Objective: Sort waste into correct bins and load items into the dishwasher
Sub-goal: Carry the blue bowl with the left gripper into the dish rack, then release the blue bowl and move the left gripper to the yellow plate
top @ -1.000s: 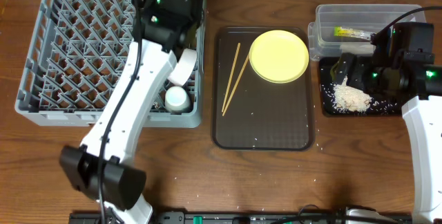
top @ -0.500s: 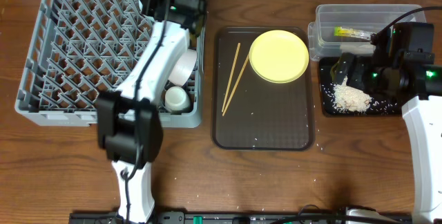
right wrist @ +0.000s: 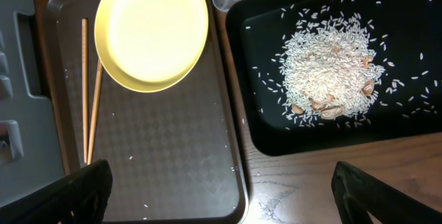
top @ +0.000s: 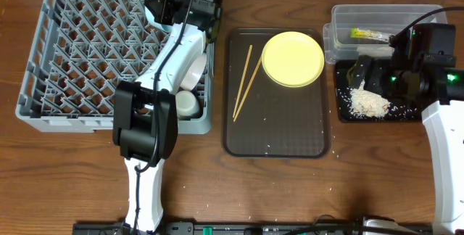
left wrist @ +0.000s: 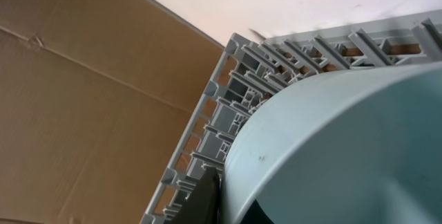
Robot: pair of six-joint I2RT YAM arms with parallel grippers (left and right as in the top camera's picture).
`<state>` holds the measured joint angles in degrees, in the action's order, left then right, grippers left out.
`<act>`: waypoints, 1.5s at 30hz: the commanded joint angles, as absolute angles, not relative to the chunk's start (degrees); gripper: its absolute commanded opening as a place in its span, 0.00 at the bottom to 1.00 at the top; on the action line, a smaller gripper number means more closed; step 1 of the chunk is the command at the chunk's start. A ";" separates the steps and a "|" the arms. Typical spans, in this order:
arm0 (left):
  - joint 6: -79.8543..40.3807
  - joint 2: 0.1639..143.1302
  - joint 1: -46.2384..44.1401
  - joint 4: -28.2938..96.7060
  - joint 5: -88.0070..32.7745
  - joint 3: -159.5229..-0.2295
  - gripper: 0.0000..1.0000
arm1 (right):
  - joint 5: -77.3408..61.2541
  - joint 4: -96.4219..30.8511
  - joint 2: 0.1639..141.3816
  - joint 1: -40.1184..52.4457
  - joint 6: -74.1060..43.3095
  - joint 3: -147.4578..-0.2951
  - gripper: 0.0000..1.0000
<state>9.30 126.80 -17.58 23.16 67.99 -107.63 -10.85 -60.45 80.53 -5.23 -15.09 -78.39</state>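
Note:
I should move the light-blue bowl over into the white bowl's row before my left gripper lets go of it. It sticks out over pegs of the dish rack outside the white bowl's row.
My left gripper (top: 170,11) is shut on the rim of the light-blue bowl (top: 157,6) and holds it over the far right corner of the grey dish rack (top: 72,54). The bowl (left wrist: 331,141) fills the left wrist view, with one finger (left wrist: 204,203) against its rim. A white bowl (top: 193,69) and a small white cup (top: 185,103) sit in the rack. The yellow plate (top: 292,59) and chopsticks (top: 245,81) lie on the brown tray (top: 275,133). My right gripper (right wrist: 221,196) is open and empty near the black tray (top: 344,112), which holds rice (top: 368,103).
The clear tub (top: 341,28) at the back right holds the yellow-green packet (top: 370,35). I cannot make out the paper wrapper. Loose rice grains are scattered on the brown tray (right wrist: 159,155) and the table. A cardboard wall (left wrist: 83,92) stands to the left of the rack.
My left arm has swung its elbow in over the rack and lowered the light-blue bowl to the rack's far right corner. The right arm has not moved.

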 commanded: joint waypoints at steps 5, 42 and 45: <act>5.85 128.97 -19.62 23.00 69.89 -106.19 0.07 | -10.74 -60.51 80.79 -5.61 -15.64 -78.96 0.99; 5.30 129.12 -26.35 24.77 69.71 -102.43 0.57 | -10.74 -60.51 80.79 -5.61 -15.64 -78.96 0.99; 5.89 129.12 -26.35 24.77 69.71 -102.43 0.72 | -10.74 -60.53 80.79 -5.61 -15.64 -78.96 0.99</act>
<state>5.91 128.18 -26.52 24.67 68.97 -102.67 -10.85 -60.45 80.53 -5.23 -15.09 -78.39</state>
